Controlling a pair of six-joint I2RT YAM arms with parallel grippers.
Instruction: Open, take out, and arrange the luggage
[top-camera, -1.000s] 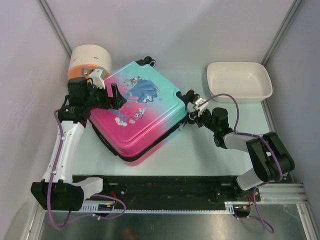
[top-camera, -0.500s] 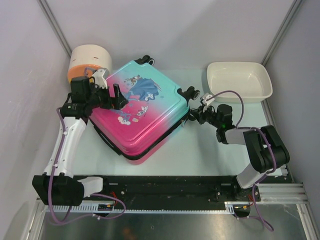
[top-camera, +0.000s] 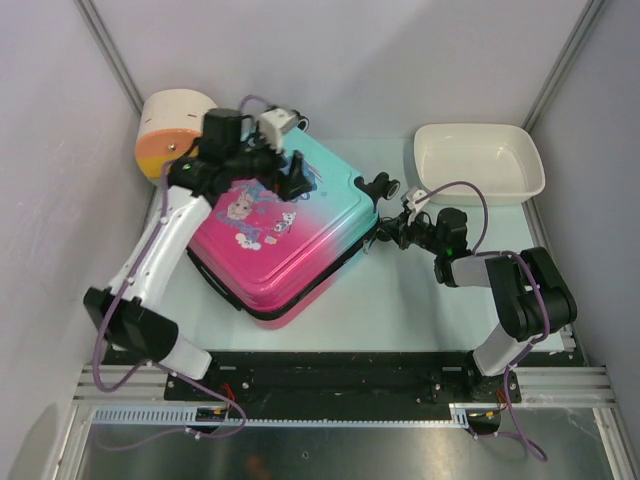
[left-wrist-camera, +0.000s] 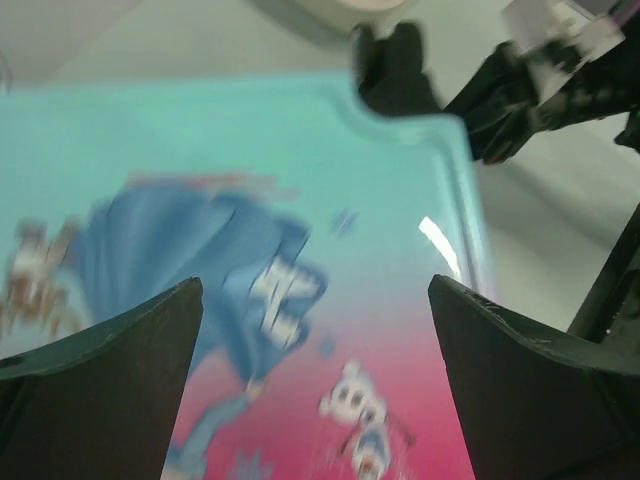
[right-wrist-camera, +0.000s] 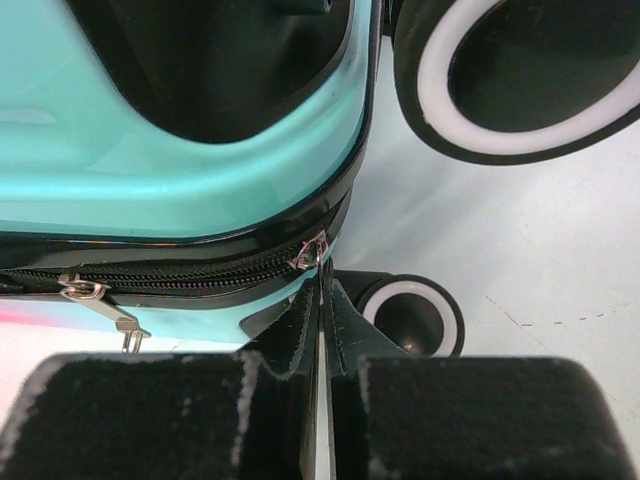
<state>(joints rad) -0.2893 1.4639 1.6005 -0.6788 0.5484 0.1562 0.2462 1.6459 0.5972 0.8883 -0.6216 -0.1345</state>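
Observation:
I will next grab the black wheel of the luggage (top-camera: 285, 235) with my left gripper, beside my right gripper, to hold the luggage steady. The zip then stays free to open.
The luggage (top-camera: 285, 235), a small pink-to-teal hard-shell suitcase with a cartoon print, lies flat and zipped up on the table. My left gripper (top-camera: 285, 178) hovers open over its teal end; in the left wrist view the printed shell (left-wrist-camera: 300, 220) fills the gap between the spread fingers (left-wrist-camera: 110, 370). My right gripper (top-camera: 388, 233) is at the suitcase's right corner beside the black wheels (top-camera: 382, 186). There its pads are shut on the thin metal zip pull (right-wrist-camera: 321, 262) hanging from the black zip (right-wrist-camera: 180, 270). A second pull (right-wrist-camera: 100, 298) dangles further left.
A white rectangular basin (top-camera: 480, 160) stands at the back right. A cream-and-orange rounded box (top-camera: 172, 125) sits at the back left, close to the left arm. Two white-rimmed wheels (right-wrist-camera: 520, 70) flank the right gripper. Enclosure walls rise on both sides.
The left arm swung from the suitcase's left side up and right, over its teal end. The right gripper stayed shut on the zip pull at the corner.

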